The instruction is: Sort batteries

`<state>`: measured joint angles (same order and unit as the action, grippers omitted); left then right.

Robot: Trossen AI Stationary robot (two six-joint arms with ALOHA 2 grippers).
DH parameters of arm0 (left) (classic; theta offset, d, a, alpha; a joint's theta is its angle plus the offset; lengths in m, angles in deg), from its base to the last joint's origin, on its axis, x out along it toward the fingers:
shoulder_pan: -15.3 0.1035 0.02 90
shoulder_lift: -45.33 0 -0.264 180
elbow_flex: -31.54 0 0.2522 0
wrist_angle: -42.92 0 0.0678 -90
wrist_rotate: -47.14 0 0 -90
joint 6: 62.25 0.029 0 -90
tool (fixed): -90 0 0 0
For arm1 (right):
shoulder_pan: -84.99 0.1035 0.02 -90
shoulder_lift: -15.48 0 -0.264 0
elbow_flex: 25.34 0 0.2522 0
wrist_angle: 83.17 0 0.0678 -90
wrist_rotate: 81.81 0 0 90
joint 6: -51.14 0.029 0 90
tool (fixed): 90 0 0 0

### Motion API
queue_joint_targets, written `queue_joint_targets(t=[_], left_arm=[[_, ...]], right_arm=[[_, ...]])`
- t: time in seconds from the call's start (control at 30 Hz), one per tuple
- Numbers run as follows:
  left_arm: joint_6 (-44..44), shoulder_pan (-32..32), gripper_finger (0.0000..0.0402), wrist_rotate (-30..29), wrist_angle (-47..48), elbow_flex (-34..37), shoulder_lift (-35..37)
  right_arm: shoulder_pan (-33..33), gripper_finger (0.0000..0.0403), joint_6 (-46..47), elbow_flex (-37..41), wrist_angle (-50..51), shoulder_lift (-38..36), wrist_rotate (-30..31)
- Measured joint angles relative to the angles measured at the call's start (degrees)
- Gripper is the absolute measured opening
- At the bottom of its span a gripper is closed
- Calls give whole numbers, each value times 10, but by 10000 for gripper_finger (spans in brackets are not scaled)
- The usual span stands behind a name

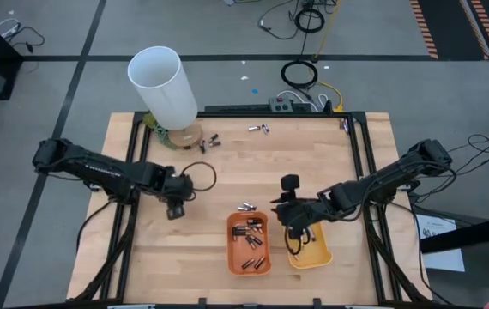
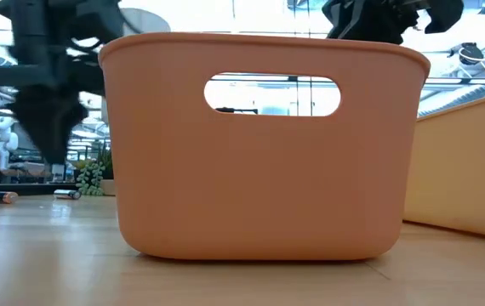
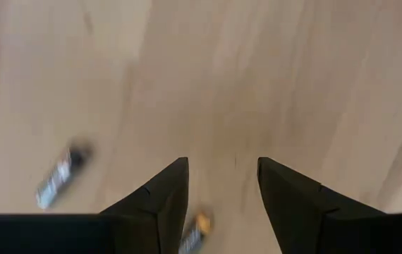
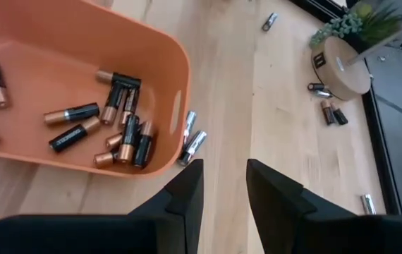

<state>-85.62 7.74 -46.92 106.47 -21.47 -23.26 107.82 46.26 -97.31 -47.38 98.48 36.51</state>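
I need to sort the battery with the coppery end that is on the bare tabletop near a silvery battery, so next I should pick it up by its labeled body with my left gripper.
An orange tray holds several dark batteries with coppery ends. Next to it on the right stands a yellow tray. Two silvery batteries lie on the table against the orange tray's far wall. My right gripper hangs above the gap between the two trays, open, with nothing between its fingers. My left gripper points down at the bare table left of the trays, open and empty. A loose battery lies to one side of it, and another shows beside one finger.
A tall white tube stands at the far left on a round wooden base, with loose batteries beside it and more at the far edge. A black frame rail runs along the table's right side.
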Motion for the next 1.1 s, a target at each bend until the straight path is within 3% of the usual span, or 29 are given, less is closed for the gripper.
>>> queue_joint_targets(t=[0.23, 0.57, 0.83, 0.97, 1.1], left_arm=[[41, -36, 180, 13, 86, 2, -52], [102, -46, 180, 19, 89, 1, -191], [104, -46, 177, 20, 88, -2, -221], [104, -46, 152, 20, 87, -5, -218], [104, -46, 97, 21, 84, -11, -219]], right_arm=[[2, 100, -2, 0, 6, 0, -1], [5, 100, 1, 0, 10, 0, -47], [5, 100, -2, 0, 11, 0, -47], [5, 100, -2, 0, 10, 0, -47], [5, 100, -2, 0, 10, 0, -47]])
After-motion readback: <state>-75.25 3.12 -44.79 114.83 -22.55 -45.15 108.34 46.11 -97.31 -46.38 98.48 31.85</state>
